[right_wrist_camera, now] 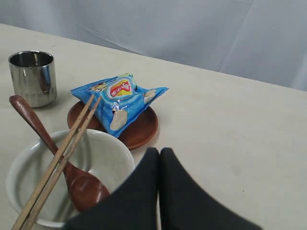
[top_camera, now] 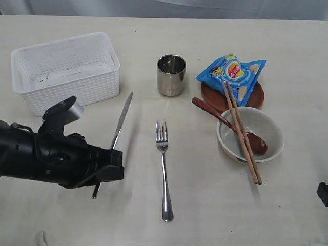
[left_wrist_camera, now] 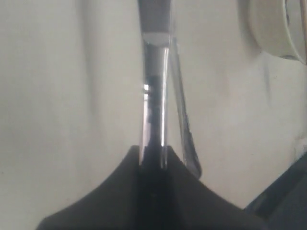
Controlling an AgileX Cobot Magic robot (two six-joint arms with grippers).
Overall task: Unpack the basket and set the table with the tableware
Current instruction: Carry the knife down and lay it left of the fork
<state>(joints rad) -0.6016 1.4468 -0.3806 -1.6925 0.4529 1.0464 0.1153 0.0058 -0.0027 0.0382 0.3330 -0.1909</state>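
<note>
The knife's blade (top_camera: 123,115) slants above the table, short of the fork, so my left gripper needs to lower the knife toward the fork before release.
My left gripper (top_camera: 116,171) is shut on the steel knife (top_camera: 122,119) near its handle. The blade slants up and away toward the basket. In the left wrist view the knife (left_wrist_camera: 154,86) runs straight out from between the jaws of that gripper (left_wrist_camera: 153,154). The fork (top_camera: 163,164) lies on the table (top_camera: 205,205) just to its right. The white bowl (top_camera: 269,128) holds the wooden spoon (top_camera: 210,110) and the chopsticks (top_camera: 241,133). Behind it stand the brown plate (top_camera: 258,97) and the steel cup (top_camera: 171,75). My right gripper (right_wrist_camera: 159,154) is shut and empty, close to the bowl (right_wrist_camera: 108,155).
The white basket (top_camera: 77,92) stands at the back left with nothing visible inside. A blue snack bag (top_camera: 233,72) lies on the plate. In the right wrist view the bag (right_wrist_camera: 120,98) covers most of the plate (right_wrist_camera: 141,129), with the cup (right_wrist_camera: 32,76) beyond.
</note>
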